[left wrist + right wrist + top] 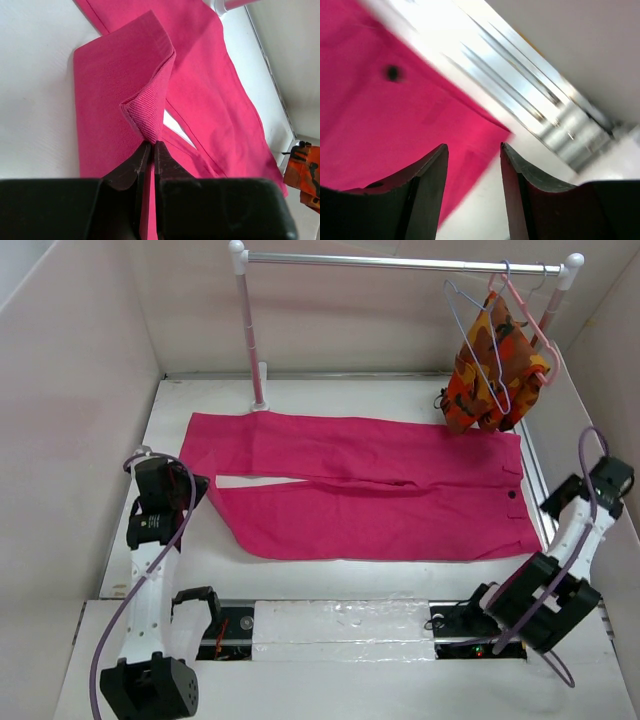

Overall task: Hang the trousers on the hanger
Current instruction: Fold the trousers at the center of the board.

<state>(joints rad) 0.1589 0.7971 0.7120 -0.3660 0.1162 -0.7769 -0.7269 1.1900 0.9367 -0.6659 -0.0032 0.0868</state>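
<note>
I will next grab the trousers by the near waist corner with my right gripper, so that I can fold the near leg over for the hanger.
The magenta-pink trousers lie flat on the white table, legs pointing left and waist at the right. My left gripper is at the hem of the near leg. In the left wrist view it is shut on a pinched fold of that hem, which is raised a little. My right gripper is open and hovers over the near waist corner, holding nothing. The pale blue-lilac wire hanger hangs on the rail at the back right.
A clothes rail on pink posts spans the back. A salmon-pink hanger carries an orange patterned garment beside the wire hanger. White walls enclose the table on both sides. A metal track runs along the right edge.
</note>
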